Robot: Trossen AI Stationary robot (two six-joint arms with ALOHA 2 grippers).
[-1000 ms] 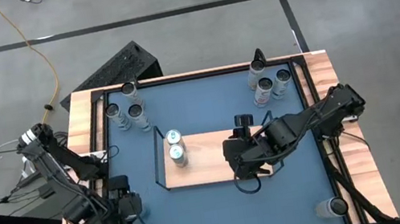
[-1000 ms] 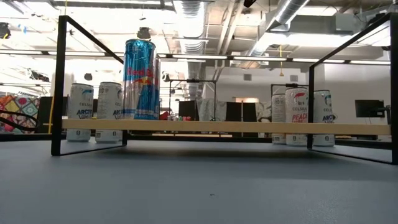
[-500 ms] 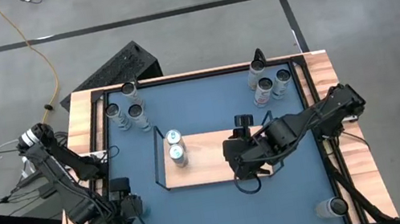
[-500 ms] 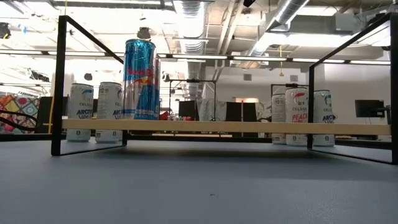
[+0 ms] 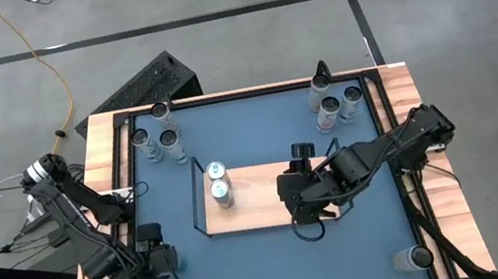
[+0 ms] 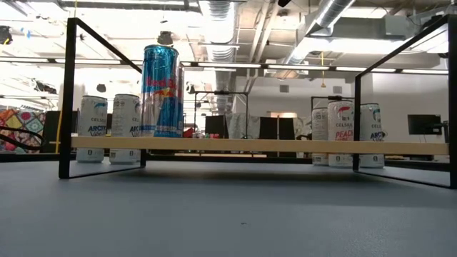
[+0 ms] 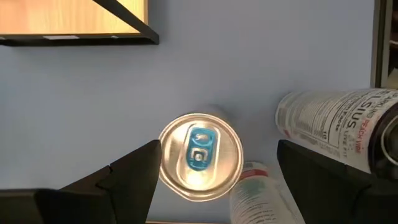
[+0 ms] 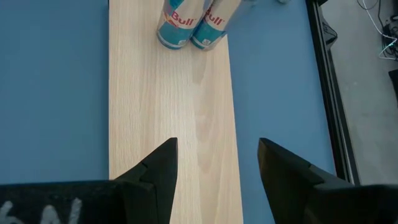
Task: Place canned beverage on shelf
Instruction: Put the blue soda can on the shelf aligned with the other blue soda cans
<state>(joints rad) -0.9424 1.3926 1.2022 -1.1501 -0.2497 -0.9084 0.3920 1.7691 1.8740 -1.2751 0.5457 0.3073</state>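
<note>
The silver can should be grabbed next by its blue-tabbed top end (image 7: 201, 157) with my left gripper, which should then pass it to my right gripper.
An upright blue soda can (image 7: 200, 155) with a silver top and a blue tab stands on the blue tabletop near its near-left corner. My left gripper (image 7: 217, 152) hangs open above it, one finger on either side of the can's top, touching nothing. The shelf (image 5: 259, 199) is a light-wood board in a black wire frame at the table's middle. Two Red Bull cans (image 5: 219, 183) stand on its left end; they also show in the right wrist view (image 8: 189, 22) and the low view (image 6: 161, 89). My right gripper (image 8: 217, 146) waits open above the shelf's right part, empty.
Two white cans stand beside the blue soda can on the tabletop. Can groups stand at the far left (image 5: 155, 135) and far right (image 5: 335, 105) corners, and one can at the near right (image 5: 413, 258). The board's middle (image 8: 168, 112) is bare.
</note>
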